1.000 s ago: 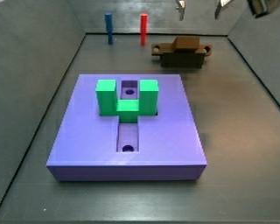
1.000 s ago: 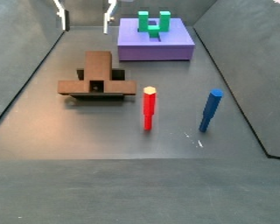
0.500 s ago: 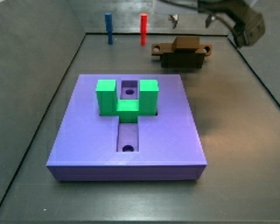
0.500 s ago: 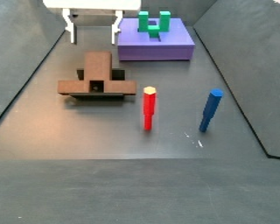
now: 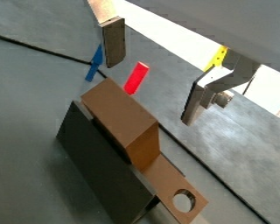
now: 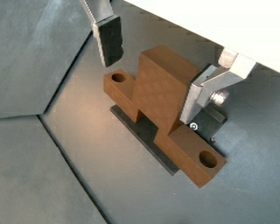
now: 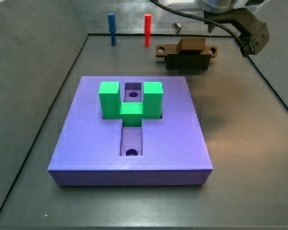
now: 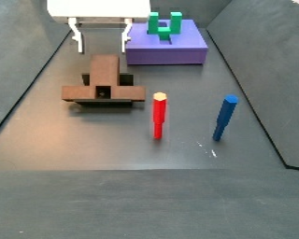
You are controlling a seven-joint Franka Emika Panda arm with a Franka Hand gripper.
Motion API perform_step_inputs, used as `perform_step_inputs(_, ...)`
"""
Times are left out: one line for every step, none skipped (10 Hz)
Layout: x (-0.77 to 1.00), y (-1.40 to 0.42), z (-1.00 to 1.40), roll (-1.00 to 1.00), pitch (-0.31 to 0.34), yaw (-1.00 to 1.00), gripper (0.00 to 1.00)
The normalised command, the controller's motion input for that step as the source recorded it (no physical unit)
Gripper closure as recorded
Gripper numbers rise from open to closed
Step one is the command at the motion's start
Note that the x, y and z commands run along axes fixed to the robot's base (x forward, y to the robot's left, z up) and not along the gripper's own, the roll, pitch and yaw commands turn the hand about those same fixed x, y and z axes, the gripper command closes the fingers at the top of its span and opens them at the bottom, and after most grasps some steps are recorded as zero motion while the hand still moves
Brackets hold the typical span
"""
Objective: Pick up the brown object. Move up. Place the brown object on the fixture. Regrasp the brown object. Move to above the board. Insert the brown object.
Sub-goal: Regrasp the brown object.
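Observation:
My gripper picks up the brown object by its upright stem point(image 7: 193, 42) next, leaving the bar free to enter the board point(image 7: 89, 135).
The brown object point(image 8: 105, 77), a T-shaped wooden block with a hole in its bar, rests on the dark fixture point(image 8: 100, 105) in both side views point(image 7: 187, 49). In both wrist views the block point(image 6: 161, 87) point(image 5: 119, 127) lies across the fixture point(image 6: 145, 138) point(image 5: 90, 166). My gripper point(image 8: 101, 37) hangs just above the block, open. Its fingers point(image 6: 108, 39) stand on either side of the thick stem and touch nothing. The purple board point(image 7: 89, 135) with its green U-shaped block point(image 7: 132, 99) lies apart from the gripper point(image 7: 214, 32).
A red peg point(image 8: 159, 115) and a blue peg point(image 8: 224, 117) stand upright on the floor near the fixture, also seen in a side view as the red peg point(image 7: 148, 29) and blue peg point(image 7: 111, 27). Grey walls enclose the floor on both sides.
The gripper has come down from the top of the frames to just over the brown object, still open. The block and the fixture have not moved.

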Motion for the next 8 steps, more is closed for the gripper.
perform_step_inputs(0.03, -0.03, -0.05, 0.18, 0.0, 0.16, 0.0)
perform_step_inputs(0.05, -0.12, -0.07, 0.39, 0.054, 0.14, 0.0)
perform_step_inputs(0.03, -0.14, -0.1, 0.47, 0.106, 0.13, 0.0)
perform_step_inputs(0.03, -0.13, -0.15, 0.49, 0.131, 0.11, 0.0)
perform_step_inputs(0.04, -0.1, -0.17, 0.52, 0.146, 0.09, 0.0)
perform_step_inputs(0.09, -0.08, -0.16, 0.51, 0.169, 0.07, 0.0)
perform_step_inputs(0.15, -0.08, -0.15, 0.43, 0.157, 0.07, 0.0)
perform_step_inputs(0.27, -0.06, -0.11, 0.3, 0.137, 0.07, 0.0)
